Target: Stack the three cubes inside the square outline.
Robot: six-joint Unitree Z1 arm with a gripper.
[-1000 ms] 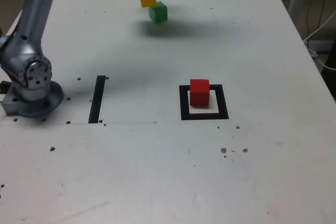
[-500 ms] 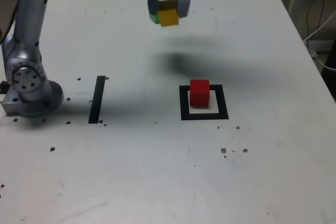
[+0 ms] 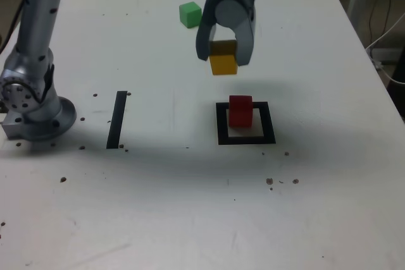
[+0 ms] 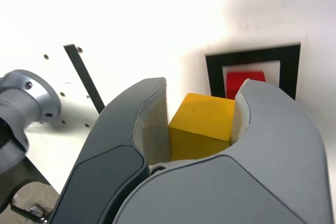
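The yellow cube is above and behind the red cube in the exterior view; my gripper should lower it about 5 cm and move it about 4 cm across, over the red cube, before release.
My gripper [image 3: 224,54] is shut on the yellow cube [image 3: 223,64] and holds it in the air, a little behind and to the exterior view's left of the square outline [image 3: 246,138]. The red cube [image 3: 240,110] sits inside that outline, toward its back edge. Far back on the table the green cube [image 3: 190,14] rests alone. The wrist view shows the yellow cube [image 4: 202,125] clamped between both fingers [image 4: 142,124], with the red cube [image 4: 243,80] and black square outline [image 4: 216,72] partly visible beyond.
A straight black strip [image 3: 118,119] lies on the white table [image 3: 190,207] to the exterior view's left of the outline. The arm's grey base [image 3: 35,109] stands at the table's left edge. Cables hang past the right edge.
The gripper carried the yellow cube away from beside the green cube, moving forward and to the exterior view's right toward the outline. The green cube now shows uncovered.
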